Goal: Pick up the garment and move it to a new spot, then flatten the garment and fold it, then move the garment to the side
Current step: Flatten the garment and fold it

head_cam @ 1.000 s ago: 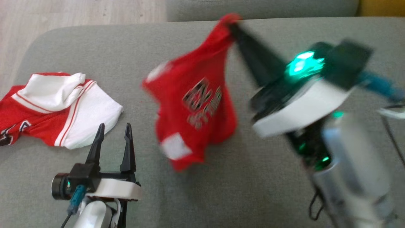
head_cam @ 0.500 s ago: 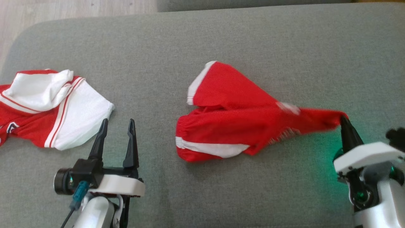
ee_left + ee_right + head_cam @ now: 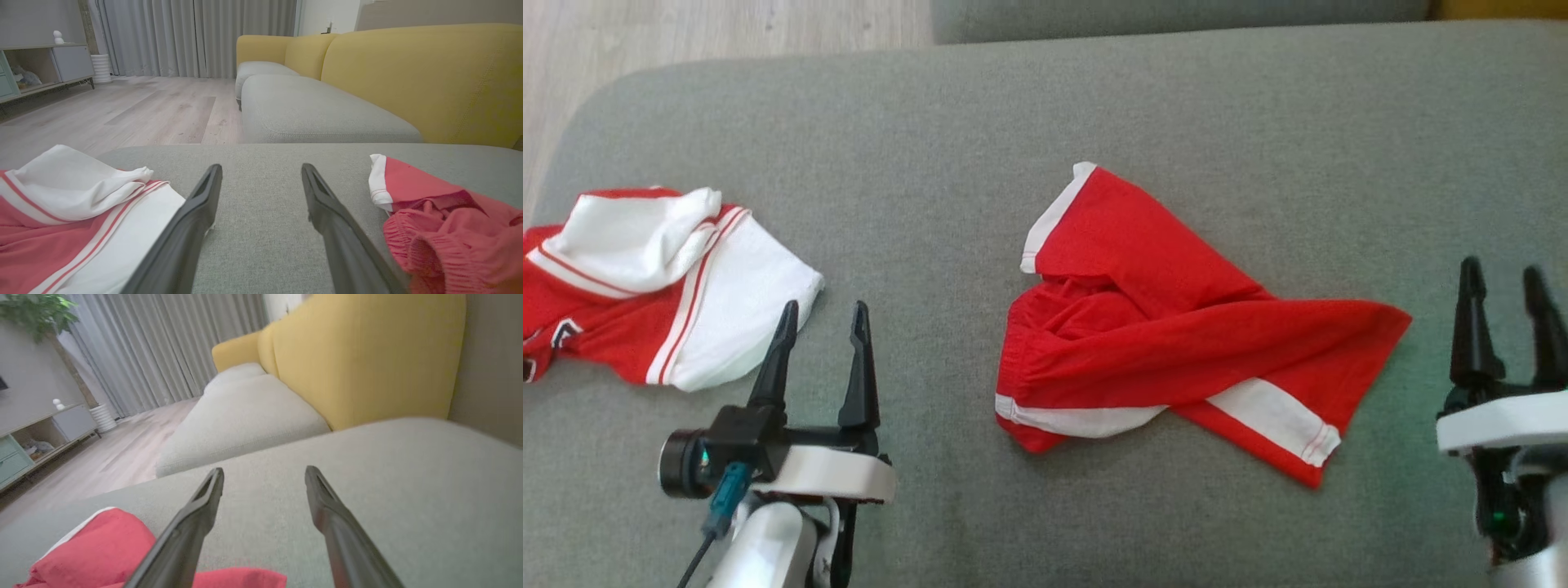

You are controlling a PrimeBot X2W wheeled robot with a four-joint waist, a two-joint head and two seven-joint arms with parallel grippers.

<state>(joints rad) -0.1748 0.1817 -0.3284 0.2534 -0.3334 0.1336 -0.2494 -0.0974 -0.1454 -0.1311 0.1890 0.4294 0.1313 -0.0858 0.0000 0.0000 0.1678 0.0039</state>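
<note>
I need to grab the red shorts (image 3: pixel 1140 343) by the white-trimmed corner of the leg (image 3: pixel 1321 443) with my right gripper next. Then I can lift and flatten the garment.
The garment (image 3: pixel 1176 335), red shorts with white stripes, lies crumpled on the grey cushion (image 3: pixel 1029 122) near its middle. It also appears at the right of the left wrist view as the garment (image 3: pixel 441 220) and at the lower left of the right wrist view as the garment (image 3: pixel 98 551). My right gripper (image 3: pixel 1503 278) stands open just right of the shorts' right corner, not touching them, with nothing between its fingers. My left gripper (image 3: pixel 821 314) is open at the lower left, empty, between the shorts and a second garment.
A red and white jersey (image 3: pixel 654 278) lies bunched at the cushion's left end. Wooden floor (image 3: pixel 686 33) lies beyond the rounded left edge. A second grey cushion (image 3: pixel 310 110) and a yellow sofa back (image 3: pixel 416 77) stand further off.
My right gripper swung the shorts down from the air onto the cushion, opened, let go of them and drew back to the right. The left gripper stayed still.
</note>
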